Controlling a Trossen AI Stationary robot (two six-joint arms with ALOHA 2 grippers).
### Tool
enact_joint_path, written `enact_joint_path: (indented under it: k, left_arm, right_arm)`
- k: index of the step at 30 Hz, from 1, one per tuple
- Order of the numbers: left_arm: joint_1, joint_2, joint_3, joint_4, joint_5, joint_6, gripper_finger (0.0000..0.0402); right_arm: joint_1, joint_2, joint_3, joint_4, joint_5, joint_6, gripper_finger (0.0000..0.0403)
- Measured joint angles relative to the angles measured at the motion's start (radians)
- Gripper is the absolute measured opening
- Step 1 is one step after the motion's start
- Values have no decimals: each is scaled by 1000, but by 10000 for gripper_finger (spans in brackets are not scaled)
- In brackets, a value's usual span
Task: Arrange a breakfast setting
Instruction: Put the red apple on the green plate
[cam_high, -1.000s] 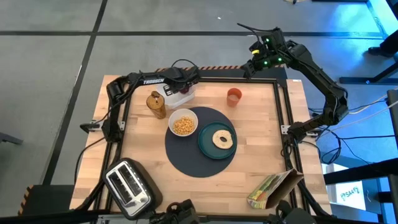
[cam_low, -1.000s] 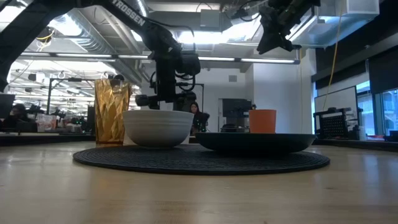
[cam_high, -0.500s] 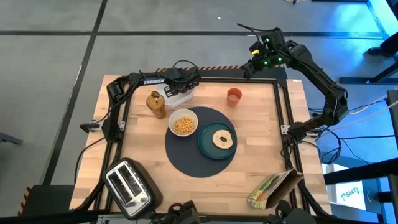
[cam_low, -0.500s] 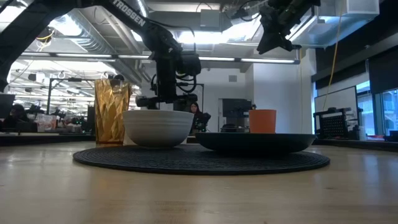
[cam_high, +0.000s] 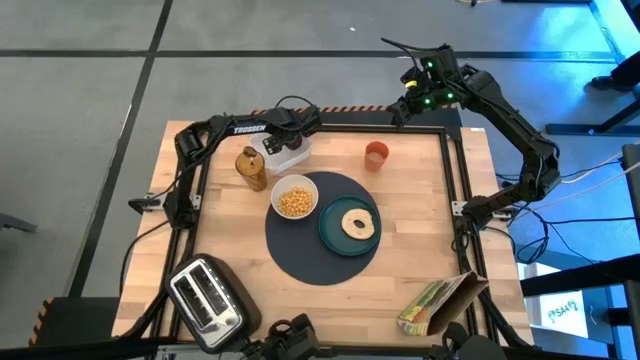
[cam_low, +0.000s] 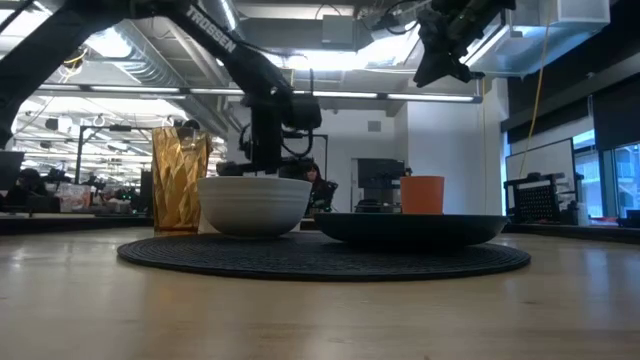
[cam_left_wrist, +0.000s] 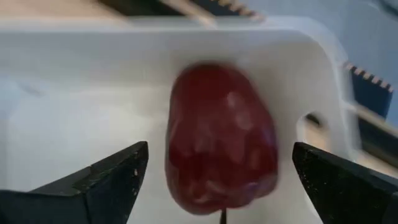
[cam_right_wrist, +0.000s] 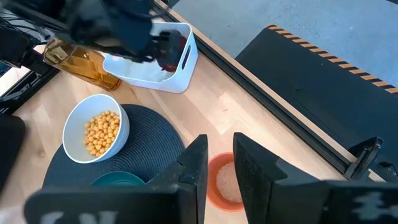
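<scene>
The red fruit needs to be set on the breakfast plate, so my left gripper needs to grab it by its plump body (cam_left_wrist: 221, 137) next.
The red fruit (cam_left_wrist: 221, 134) lies in a white bin (cam_high: 290, 153) at the table's far side. My left gripper (cam_left_wrist: 221, 149) is open above the bin (cam_high: 288, 138), one finger on either side of the fruit and apart from it. The dark-grey mat (cam_high: 300, 255) carries the white bowl (cam_high: 294, 198) of yellow cereal and the teal plate (cam_high: 335, 235) with the bagel (cam_high: 358, 224). The small orange cup (cam_high: 376, 155) stands on the wood beyond the mat. My right gripper (cam_right_wrist: 219, 163) is shut and empty, high over the far right edge (cam_high: 405, 105). The spoon is out of view.
A golden glass bottle (cam_high: 251, 168) stands left of the bowl, close to the bin. The silver toaster (cam_high: 205, 297) is at the near left corner. The yellow-green cereal bag (cam_high: 440, 300) lies at the near right corner. A black frame (cam_high: 455, 170) rims the table.
My left gripper has sunk a little toward the white bin, still open. My right arm has kept still.
</scene>
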Motion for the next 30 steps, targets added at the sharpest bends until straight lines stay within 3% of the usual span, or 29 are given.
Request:
enact_joint_path:
  k: [5,11,23,30]
  left_arm:
    - [4,48,0,31,69,-6,400]
    - [3,57,-1,21,52,-28,395]
    - [3,49,0,-68,-12,52,289]
    - [-7,-2,0,-75,-40,185,289]
  right_arm:
    - [0,0,0,0,-1,-1,69]
    - [0,0,0,-1,1,-7,69]
    - [-1,0,0,24,3,-16,69]
    - [-1,0,0,57,2,4,69]
